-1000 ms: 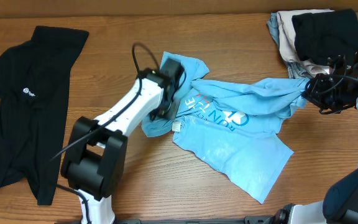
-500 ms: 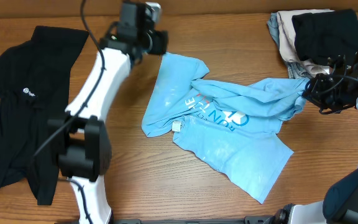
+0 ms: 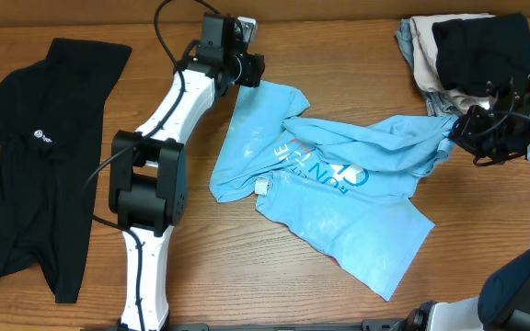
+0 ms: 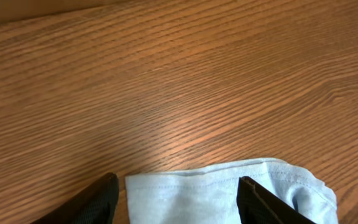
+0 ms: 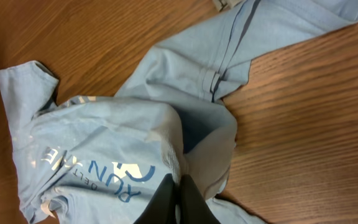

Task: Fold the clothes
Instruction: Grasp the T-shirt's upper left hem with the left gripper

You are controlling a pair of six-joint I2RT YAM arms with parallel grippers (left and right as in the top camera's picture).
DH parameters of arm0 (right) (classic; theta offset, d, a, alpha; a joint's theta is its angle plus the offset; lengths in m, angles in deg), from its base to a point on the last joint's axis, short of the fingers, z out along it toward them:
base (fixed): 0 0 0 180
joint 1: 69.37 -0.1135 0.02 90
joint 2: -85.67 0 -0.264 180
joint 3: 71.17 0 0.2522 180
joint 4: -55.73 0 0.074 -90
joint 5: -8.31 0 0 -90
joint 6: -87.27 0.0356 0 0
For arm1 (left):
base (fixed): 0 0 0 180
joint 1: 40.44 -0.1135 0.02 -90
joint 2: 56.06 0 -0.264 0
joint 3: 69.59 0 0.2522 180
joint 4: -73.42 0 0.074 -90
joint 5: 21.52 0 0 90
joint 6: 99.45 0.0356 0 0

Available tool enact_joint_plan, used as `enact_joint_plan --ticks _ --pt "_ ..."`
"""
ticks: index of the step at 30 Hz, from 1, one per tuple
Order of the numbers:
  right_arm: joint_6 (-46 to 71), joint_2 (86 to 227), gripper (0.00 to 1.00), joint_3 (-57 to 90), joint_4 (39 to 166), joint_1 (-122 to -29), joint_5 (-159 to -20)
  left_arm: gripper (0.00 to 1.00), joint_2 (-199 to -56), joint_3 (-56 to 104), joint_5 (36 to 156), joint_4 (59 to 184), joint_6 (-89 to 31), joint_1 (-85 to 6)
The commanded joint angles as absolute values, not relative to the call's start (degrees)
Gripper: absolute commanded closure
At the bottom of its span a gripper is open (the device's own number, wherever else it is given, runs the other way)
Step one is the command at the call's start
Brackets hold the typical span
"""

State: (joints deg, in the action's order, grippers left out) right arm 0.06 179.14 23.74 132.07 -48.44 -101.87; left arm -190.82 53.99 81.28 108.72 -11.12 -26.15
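I will next pinch the T-shirt's stitched edge (image 3: 254,87) (image 4: 182,185) with my left gripper at its far corner, opposite my right gripper, to spread the T-shirt for folding.
The clothes are a light blue T-shirt (image 3: 339,216), crumpled in the middle of the table with its printed lettering facing up. My left gripper (image 3: 249,70) hovers at the shirt's far left corner. In the left wrist view it (image 4: 178,182) is open, and the stitched edge of the T-shirt (image 4: 207,194) lies flat between the two black fingers (image 4: 98,200). My right gripper (image 3: 456,134) is at the shirt's right end. In the right wrist view it (image 5: 179,186) is shut on a pinched fold of the T-shirt (image 5: 98,127), which hangs bunched from it.
A black garment (image 3: 35,156) lies spread out along the left side of the wooden table (image 3: 274,285). A pile of dark and pale clothes (image 3: 467,51) sits at the back right corner, just behind my right gripper.
My left arm has swung from the middle of the shirt out to the back, then over to the shirt's far left corner, and its jaws have opened. The right gripper has stayed put.
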Motion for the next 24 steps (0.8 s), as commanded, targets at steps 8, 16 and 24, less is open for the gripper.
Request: enact_joint_plan --ticks 8,16,24 --pt "-0.14 177.68 0.96 23.67 131.18 -48.42 -101.98 0.37 -194.67 55.87 80.27 108.54 -9.74 -26.13" --pt "-0.14 177.72 0.96 23.65 131.24 -48.42 -101.28 0.37 -195.59 55.87 76.69 110.22 -8.17 -26.15" --pt "-0.14 177.72 0.96 23.65 131.35 -48.42 -101.28 0.43 -197.10 55.87 76.97 111.71 -6.64 -25.93"
